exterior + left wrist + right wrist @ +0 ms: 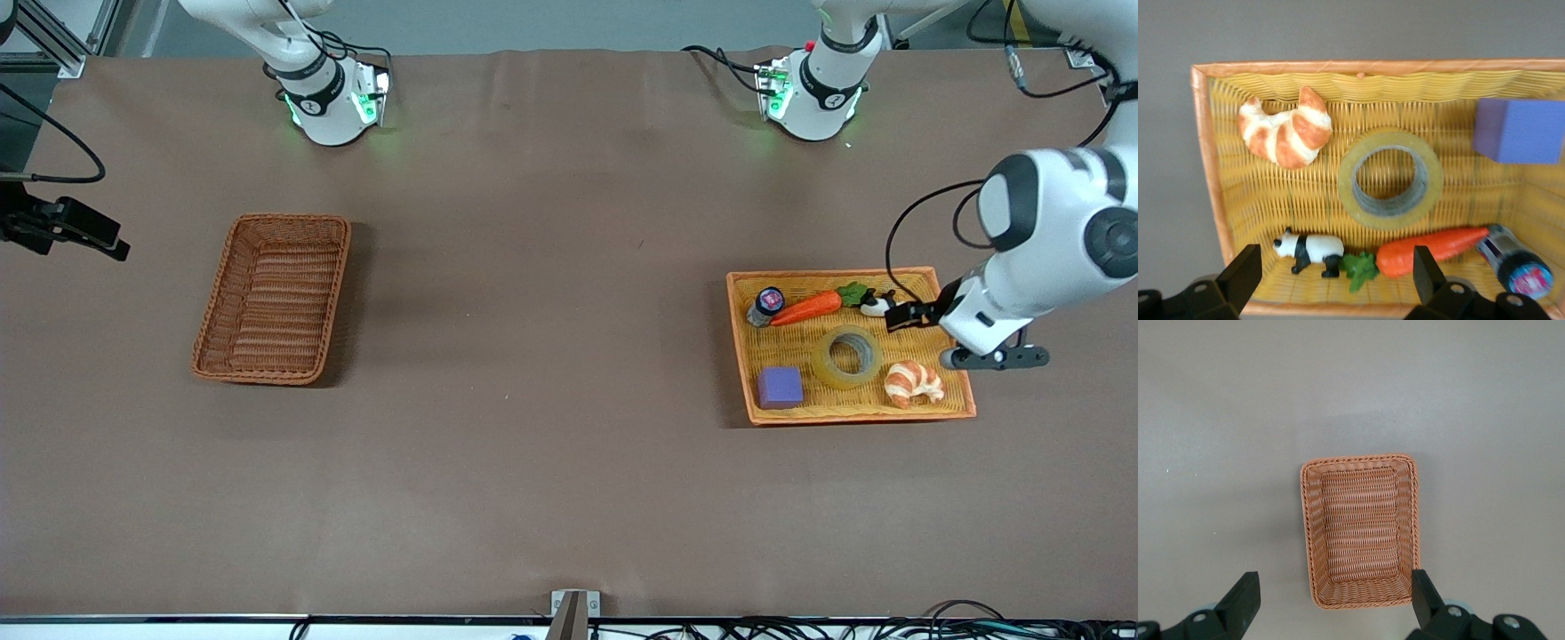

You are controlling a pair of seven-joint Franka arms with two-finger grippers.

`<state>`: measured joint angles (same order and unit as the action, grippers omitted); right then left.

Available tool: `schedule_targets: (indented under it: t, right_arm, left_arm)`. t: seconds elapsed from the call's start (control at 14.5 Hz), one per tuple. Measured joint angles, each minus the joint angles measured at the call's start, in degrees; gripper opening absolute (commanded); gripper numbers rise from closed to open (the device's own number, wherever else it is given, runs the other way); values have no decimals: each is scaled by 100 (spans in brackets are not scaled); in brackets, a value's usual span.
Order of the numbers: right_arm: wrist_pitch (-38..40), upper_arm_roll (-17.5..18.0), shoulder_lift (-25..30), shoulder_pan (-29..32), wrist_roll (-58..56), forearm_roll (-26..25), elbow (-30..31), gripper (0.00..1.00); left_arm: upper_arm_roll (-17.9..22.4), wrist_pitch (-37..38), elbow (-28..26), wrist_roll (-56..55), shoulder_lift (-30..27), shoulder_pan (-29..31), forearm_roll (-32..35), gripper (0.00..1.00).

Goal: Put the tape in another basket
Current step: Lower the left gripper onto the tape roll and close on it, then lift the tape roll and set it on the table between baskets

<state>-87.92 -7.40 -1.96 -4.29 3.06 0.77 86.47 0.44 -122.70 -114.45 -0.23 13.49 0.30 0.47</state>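
I will grab the tape by its ring wall next with my left gripper, so that I can carry the tape to the other basket.
The tape, a yellowish translucent ring, lies flat in the orange-yellow tray between a purple block and a croissant. In the left wrist view the tape sits mid-tray. My left gripper is open and empty, over the tray's edge by the toy panda and carrot top; it also shows in the left wrist view. The reddish-brown basket stands empty toward the right arm's end. My right gripper is open, high up; in the right wrist view it looks down on the basket.
The tray also holds a croissant, a purple block, a carrot, a toy panda and a small bottle. Bare, smooth brown tabletop lies between the basket and the tray.
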Motion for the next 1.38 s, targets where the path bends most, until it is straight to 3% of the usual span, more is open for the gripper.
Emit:
schedule_targets:
  t: [0.41, 0.48, 0.69, 0.83, 0.97, 1.38]
  right_arm:
    - [0, -14, 0, 1, 0, 0, -1, 100]
    - [0, -14, 0, 1, 0, 0, -1, 100]
    - [0, -15, 0, 1, 0, 0, 0, 100]
    - [0, -15, 0, 0, 0, 0, 0, 100]
    - [0, -15, 0, 0, 0, 0, 0, 100]
    - [0, -14, 0, 0, 0, 0, 0, 100]
  left_arm:
    - [20, -768, -163, 0, 901, 32, 0, 96]
    - [20, -891, -172, 0, 1022, 33, 0, 87]
    - [22, -1275, -182, -9, 1351, 51, 0, 22]
    - [23, -1332, -181, -16, 1437, 68, 0, 4]
    - [23, -1332, -166, -99, 1422, 88, 0, 0]
    - [-135, -1104, -54, -290, 919, 91, 1, 2]
